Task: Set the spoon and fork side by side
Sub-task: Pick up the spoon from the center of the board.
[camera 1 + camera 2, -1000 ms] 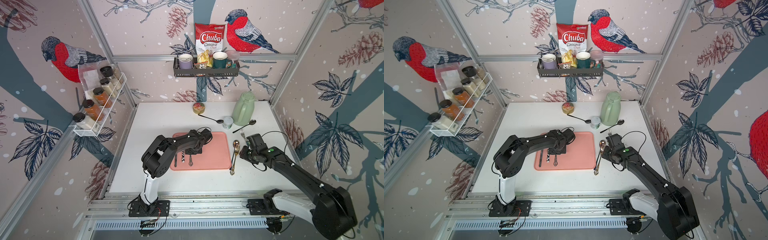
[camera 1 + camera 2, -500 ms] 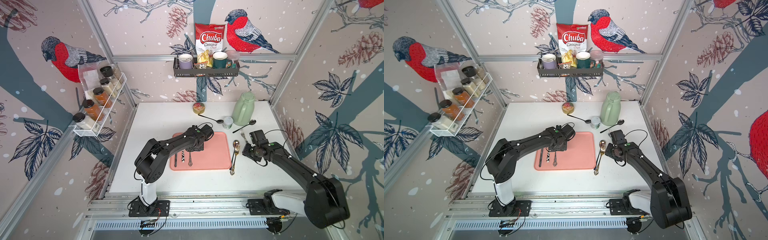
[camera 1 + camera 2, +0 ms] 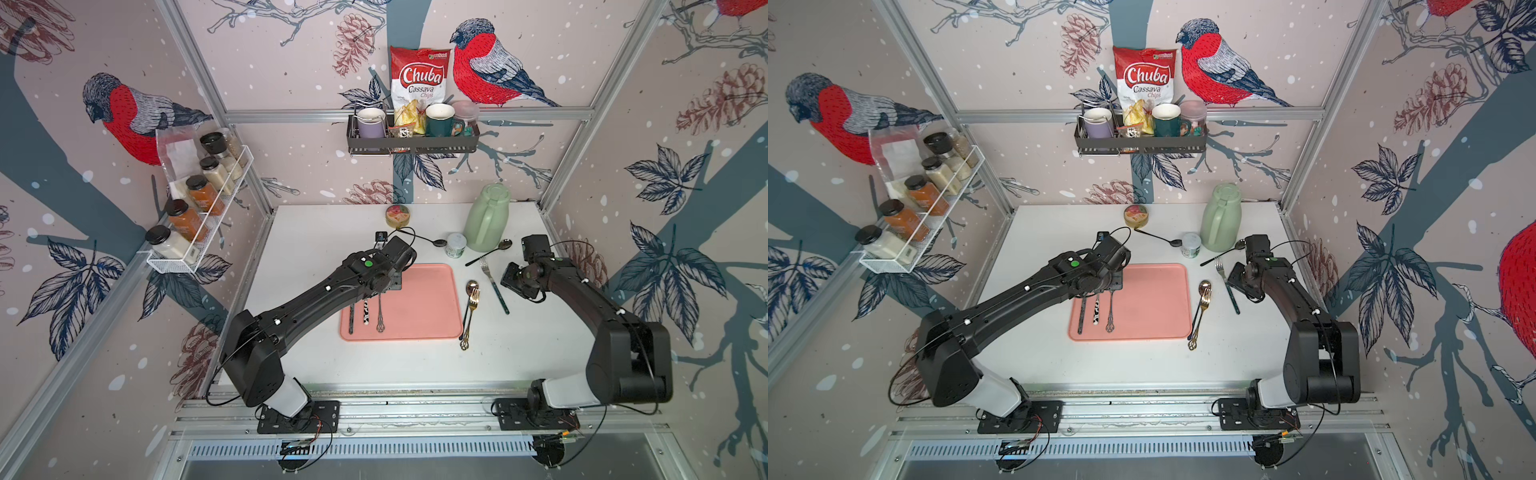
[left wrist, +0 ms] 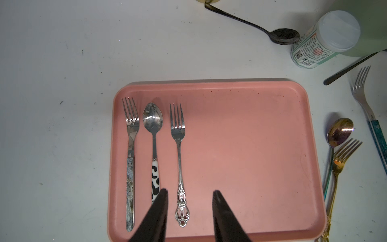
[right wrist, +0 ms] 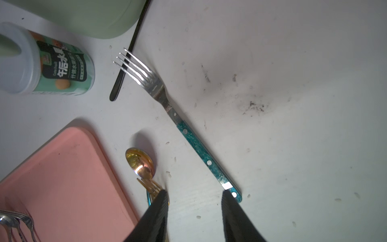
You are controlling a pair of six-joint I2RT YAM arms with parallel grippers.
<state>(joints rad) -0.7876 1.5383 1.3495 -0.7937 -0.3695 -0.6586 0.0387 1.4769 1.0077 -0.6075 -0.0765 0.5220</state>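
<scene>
My right gripper grabs the sides of the handle of the gold spoon next, with the spoon's bowl pointing ahead, to lay it beside the ornate fork.
On the left part of the pink tray [image 4: 251,146] three pieces lie parallel: a grey-handled fork [image 4: 130,146], a spoon [image 4: 154,125] with a black-and-white handle, and an ornate silver fork [image 4: 179,146]. My left gripper [image 4: 190,193] hangs open above the ornate fork's handle end, touching nothing. My right gripper [image 5: 194,193] is open over bare table, between a gold fork [image 5: 151,186] lying across a gold spoon [image 5: 140,161] and a teal-handled fork [image 5: 194,144]. In both top views these three lie right of the tray [image 3: 419,303].
Behind the tray lie a black spoon [image 3: 432,242], a small white-capped jar [image 3: 456,244], a green jug [image 3: 487,218], a round tin [image 3: 398,215] and a dark long-handled spoon [image 3: 488,251]. Wall racks hold jars and mugs.
My left gripper has opened and let go of the ornate fork, which now lies on the tray beside the spoon. The right arm has drawn back to the right, away from the gold cutlery.
</scene>
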